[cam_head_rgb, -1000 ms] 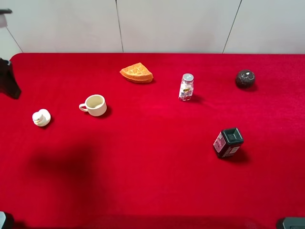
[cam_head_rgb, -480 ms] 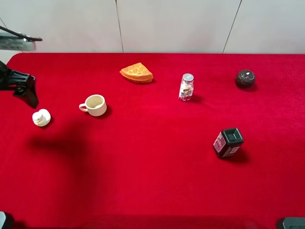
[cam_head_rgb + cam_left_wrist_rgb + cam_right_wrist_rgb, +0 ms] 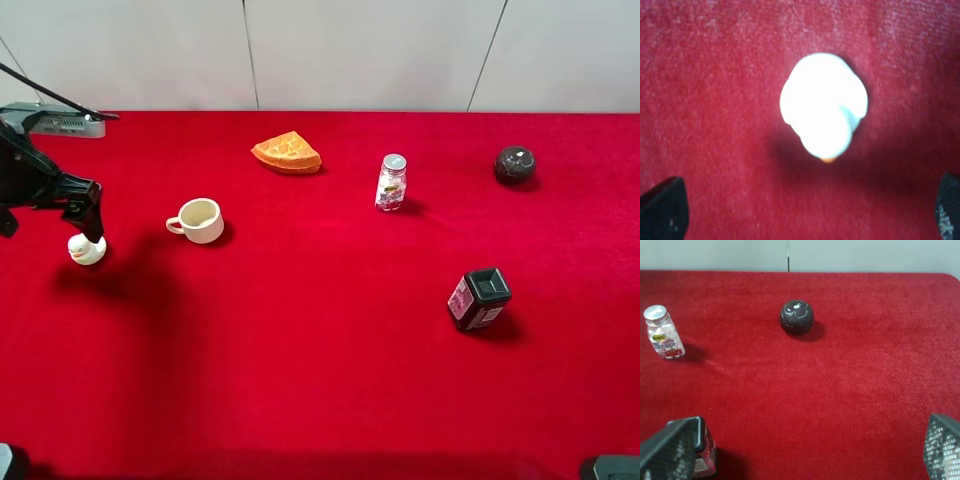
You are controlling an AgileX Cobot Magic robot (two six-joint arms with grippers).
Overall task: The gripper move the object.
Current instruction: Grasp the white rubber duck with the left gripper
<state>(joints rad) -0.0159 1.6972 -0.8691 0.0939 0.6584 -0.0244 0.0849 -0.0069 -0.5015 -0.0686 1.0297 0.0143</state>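
Observation:
My left gripper's fingers are above and short of the white duck and would miss it if I closed now. I need to first lower them.
The object is a small cream-white duck figurine [image 3: 85, 249] with a touch of orange, standing on the red cloth at the far left. My left gripper [image 3: 89, 222] hangs just above it and covers its top. In the left wrist view the duck [image 3: 822, 105] sits in the middle, and the left gripper [image 3: 805, 212] is open, its fingertips [image 3: 662, 207] wide apart and not touching the duck. My right gripper [image 3: 807, 450] is open and empty, high over the right side of the table.
A cream mug [image 3: 197, 220] stands right of the duck. An orange waffle wedge [image 3: 287, 153], a small bottle [image 3: 390, 182] and a dark ball [image 3: 514, 164] stand toward the back. A dark jar [image 3: 478, 299] lies at the right.
My left arm has come in from the left edge and moved right and down, from behind the duck to just above it. Nothing on the table has moved.

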